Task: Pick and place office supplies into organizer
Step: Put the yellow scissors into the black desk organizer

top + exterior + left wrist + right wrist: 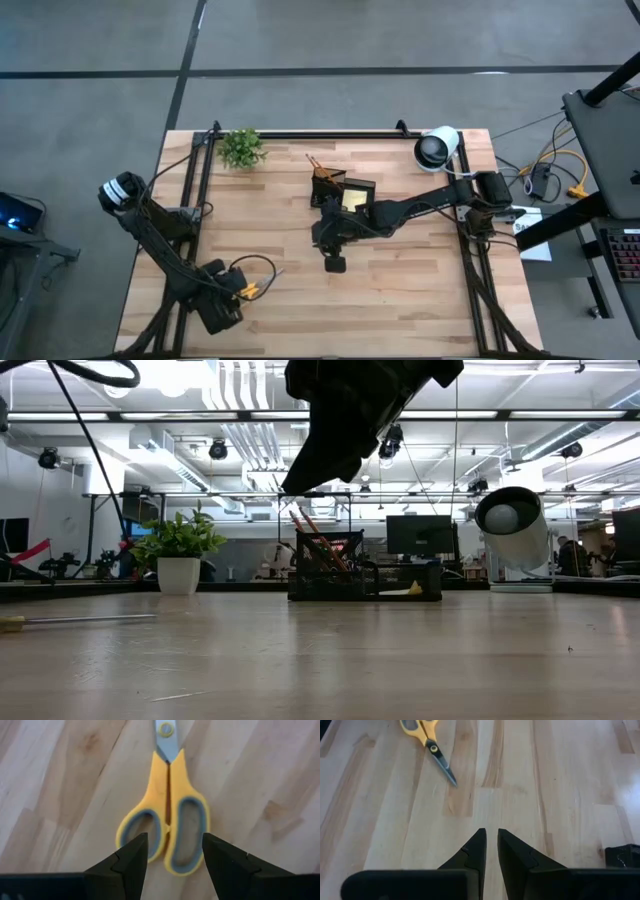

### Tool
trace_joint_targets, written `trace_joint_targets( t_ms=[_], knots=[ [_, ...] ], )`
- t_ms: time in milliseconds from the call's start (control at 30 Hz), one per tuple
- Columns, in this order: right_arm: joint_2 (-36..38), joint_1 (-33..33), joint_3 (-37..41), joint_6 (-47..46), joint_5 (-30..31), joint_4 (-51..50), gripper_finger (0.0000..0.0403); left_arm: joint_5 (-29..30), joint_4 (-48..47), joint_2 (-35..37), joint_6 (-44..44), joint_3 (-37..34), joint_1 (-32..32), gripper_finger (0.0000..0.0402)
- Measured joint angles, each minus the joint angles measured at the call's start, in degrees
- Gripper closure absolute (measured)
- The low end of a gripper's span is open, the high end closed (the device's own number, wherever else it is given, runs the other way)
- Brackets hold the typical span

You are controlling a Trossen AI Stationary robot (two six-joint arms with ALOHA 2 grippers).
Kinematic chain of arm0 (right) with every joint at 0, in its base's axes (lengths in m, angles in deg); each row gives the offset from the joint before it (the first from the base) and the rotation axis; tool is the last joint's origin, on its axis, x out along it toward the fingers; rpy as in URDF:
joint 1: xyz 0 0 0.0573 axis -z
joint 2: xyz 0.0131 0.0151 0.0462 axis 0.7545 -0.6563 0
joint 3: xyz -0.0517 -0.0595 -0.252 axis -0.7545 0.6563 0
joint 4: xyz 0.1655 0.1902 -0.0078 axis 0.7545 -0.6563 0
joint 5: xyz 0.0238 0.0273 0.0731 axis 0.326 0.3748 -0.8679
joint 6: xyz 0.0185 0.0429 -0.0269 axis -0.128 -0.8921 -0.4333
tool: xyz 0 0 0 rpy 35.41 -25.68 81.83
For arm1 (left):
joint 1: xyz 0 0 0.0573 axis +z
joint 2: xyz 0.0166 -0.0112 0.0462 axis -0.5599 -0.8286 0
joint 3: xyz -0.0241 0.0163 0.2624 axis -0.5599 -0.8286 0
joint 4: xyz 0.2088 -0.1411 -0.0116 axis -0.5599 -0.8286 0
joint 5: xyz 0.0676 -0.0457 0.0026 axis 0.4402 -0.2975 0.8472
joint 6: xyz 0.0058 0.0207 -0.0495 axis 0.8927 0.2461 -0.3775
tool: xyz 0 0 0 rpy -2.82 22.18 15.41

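The blades of the scissors should stay free to slide into the organizer, so my left gripper will grab the scissors by their yellow handle loops next.
The yellow-handled scissors (170, 785) lie flat on the wood near the table's near left corner (258, 288), blades pointing toward the table's middle (427, 742). My left gripper (175, 852) is open just over them, one finger on either side of the two handle loops (165, 840). The black mesh organizer (340, 190) stands at the table's far middle. It holds orange pencils (315, 535) and the yellow sticky pad (353, 200). My right gripper (491, 834) hangs above the table's middle (335, 264), near side of the organizer, slightly open and holding nothing.
A small green plant in a white pot (241, 148) stands at the far left. The big white-and-black lamp (437, 148) sits at the far right. Bare wood (400, 300) lies between the scissors and the organizer, with the right arm (420, 208) stretched over it.
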Motion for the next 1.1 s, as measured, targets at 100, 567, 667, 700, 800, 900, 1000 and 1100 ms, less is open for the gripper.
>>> trace_joint_targets(
  t_ms=[100,567,667,700,800,900,1000,1100],
  knots=[
    [0.0,-0.02,0.35,-1.25,0.0,0.03,0.0364,-0.56,0.66,0.02,0.33,-1.25,0.02,0.0229],
    [0.0,0.0,0.73,-2.86,1.94,0.09,0.0364,-0.61,7.04,-5.51,4.12,-5.31,0.04,0.0229],
    [0.0,0.0,0.73,-3.62,1.95,-0.11,0.0364,-0.7,6.97,-7.26,6.17,-5.4,0.07,0.0241],
    [0.0,0.0,0.73,-4.09,1.94,-0.37,0.0364,-0.69,6.91,-7.68,7.07,-5.42,0.07,0.025],
    [0.02,0.0,0.73,-5.16,1.91,-1.75,0.0364,-0.65,7.22,-8.33,10.49,-5.58,0.13,0.0294],
    [0.14,-0.03,0.73,-7.09,1.89,-3.64,0.0364,-0.53,7.76,-8.59,12.98,-5.72,0.31,0.0344],
    [0.72,-0.52,0.73,-8.67,1.88,-5.03,0.0364,-1.12,7.75,-8.42,14.67,-5.91,1.06,0.0348],
    [1.97,-1.37,0.73,-10.86,1.94,-5.11,0.0364,-2.07,6.79,-7.04,17.06,-5.88,2.2,0.0348]
  ],
)
